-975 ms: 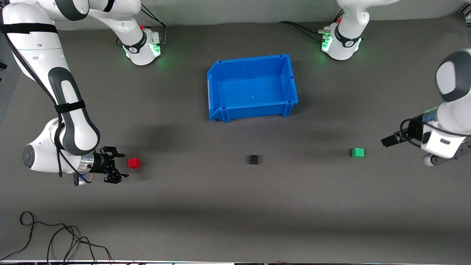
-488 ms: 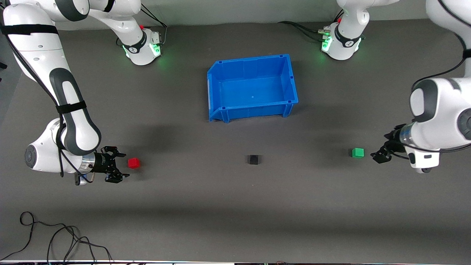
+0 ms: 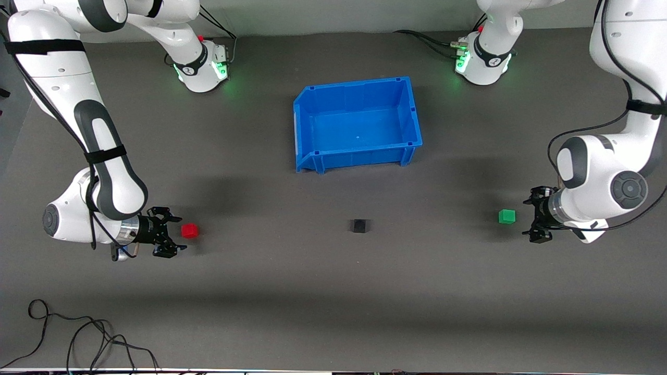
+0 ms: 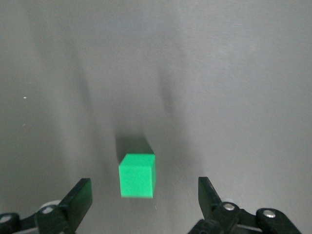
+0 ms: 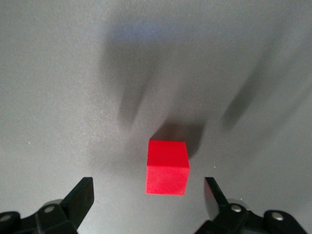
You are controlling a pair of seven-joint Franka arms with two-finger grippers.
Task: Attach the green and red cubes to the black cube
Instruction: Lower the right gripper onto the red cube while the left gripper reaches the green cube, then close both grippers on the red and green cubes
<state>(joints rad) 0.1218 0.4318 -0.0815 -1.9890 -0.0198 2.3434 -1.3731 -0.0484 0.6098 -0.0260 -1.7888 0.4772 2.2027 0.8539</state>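
Observation:
My right gripper should lower about 3 cm next before closing on the red cube, since my fingers stop short of it in the right wrist view.
The red cube (image 3: pixel 189 230) lies on the table toward the right arm's end. My right gripper (image 3: pixel 174 233) is low beside it, open, its jaws facing the cube without touching it. In the right wrist view the red cube (image 5: pixel 167 167) sits just ahead of the open gripper (image 5: pixel 148 197). The green cube (image 3: pixel 506 216) lies toward the left arm's end. My left gripper (image 3: pixel 532 216) is low beside it, open and apart from it. In the left wrist view the green cube (image 4: pixel 137 175) sits just ahead of the open gripper (image 4: pixel 145 195). The black cube (image 3: pixel 358 226) lies between the two cubes, untouched.
An empty blue bin (image 3: pixel 354 86) stands mid-table, farther from the front camera than the black cube. Loose black cables (image 3: pixel 78 338) lie at the table's front edge toward the right arm's end. Both arm bases stand along the back edge.
My left arm has swung in and lowered, bringing its gripper level with the green cube and facing it. My right gripper has edged slightly toward the red cube. No cube has moved.

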